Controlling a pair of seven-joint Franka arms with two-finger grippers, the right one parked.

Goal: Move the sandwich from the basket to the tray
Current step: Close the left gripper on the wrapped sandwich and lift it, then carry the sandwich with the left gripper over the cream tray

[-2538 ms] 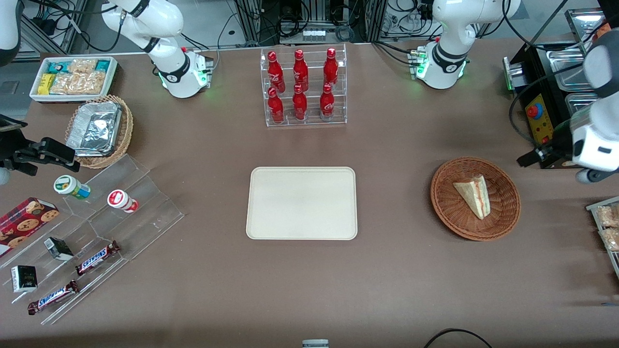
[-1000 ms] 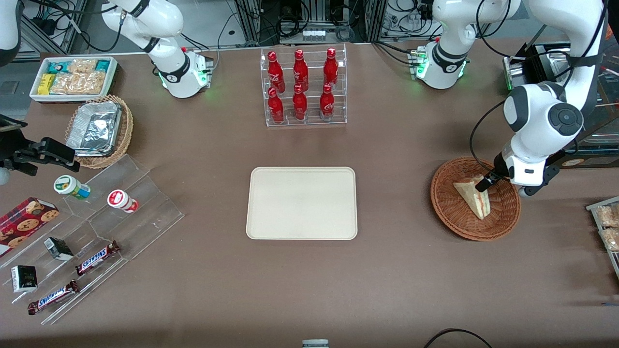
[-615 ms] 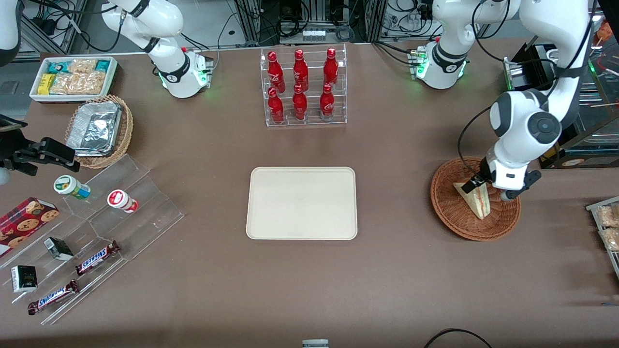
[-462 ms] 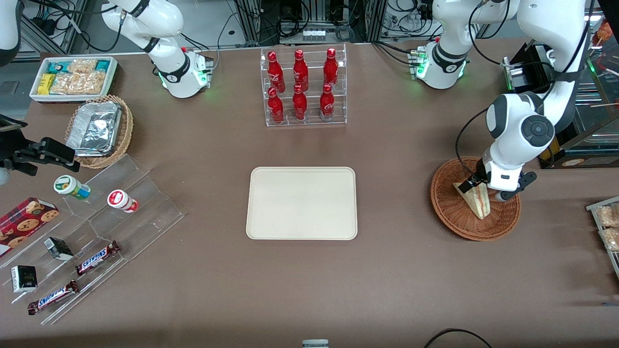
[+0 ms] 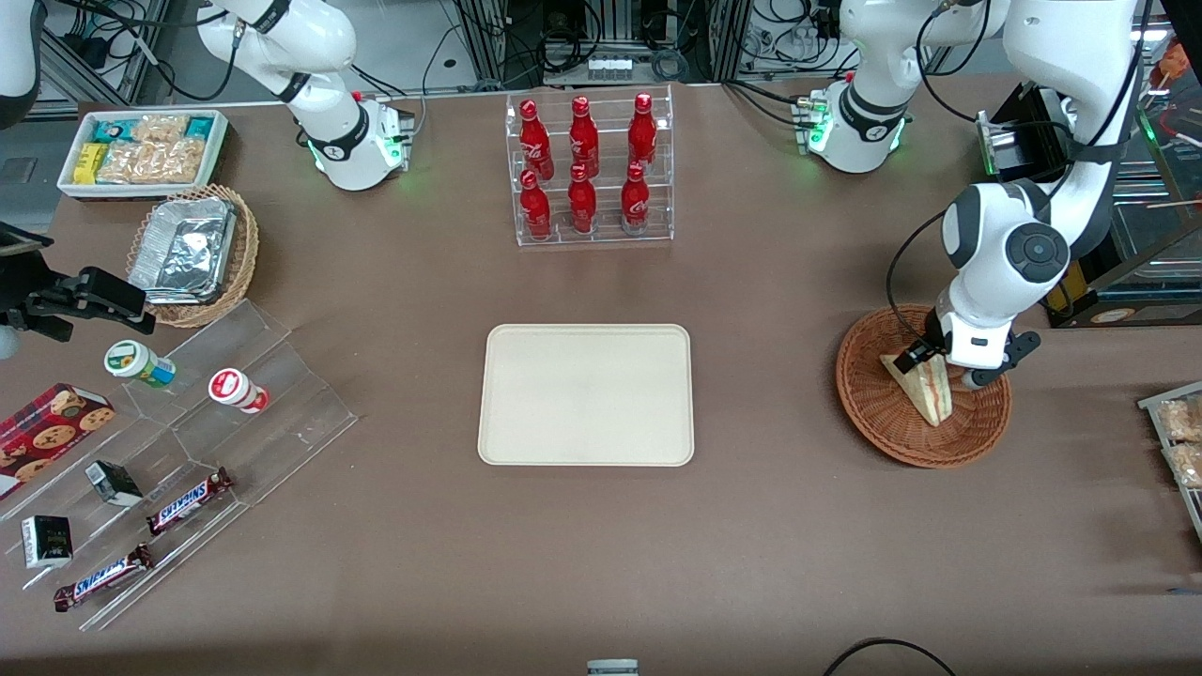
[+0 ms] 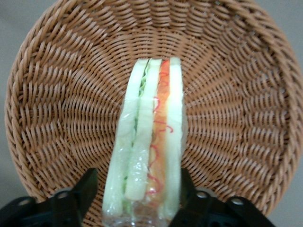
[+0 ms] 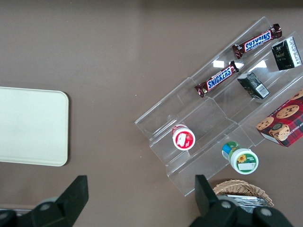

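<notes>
I should next move the sandwich onto the cream tray, so I need to grab it with my left gripper by its thick end (image 6: 142, 194).
The sandwich (image 5: 928, 392), a pale wedge with red-orange and green filling, lies in the reddish-brown wicker basket (image 5: 883, 441) toward the working arm's end of the table. My left gripper (image 5: 939, 368) is down in the basket, open, with its fingers either side of the sandwich's thick end. In the left wrist view the sandwich (image 6: 147, 142) stands edge-up between the two black fingers (image 6: 85, 189): one finger touches the bread, the other shows a thin gap. The basket weave (image 6: 61, 94) fills the view around it. The cream tray (image 5: 587, 329) lies bare at the table's middle.
A clear rack of red bottles (image 5: 590, 169) stands farther from the front camera than the tray. A stepped acrylic stand with snacks (image 5: 188, 451), a tan basket with foil containers (image 5: 192, 253) and a white snack bin (image 5: 141, 150) are at the parked arm's end. Black equipment (image 5: 1042, 178) stands beside the basket.
The left arm swung in from the table's end over the basket and came down around the sandwich. Over the last half second it only shifted slightly. The sandwich has not moved.
</notes>
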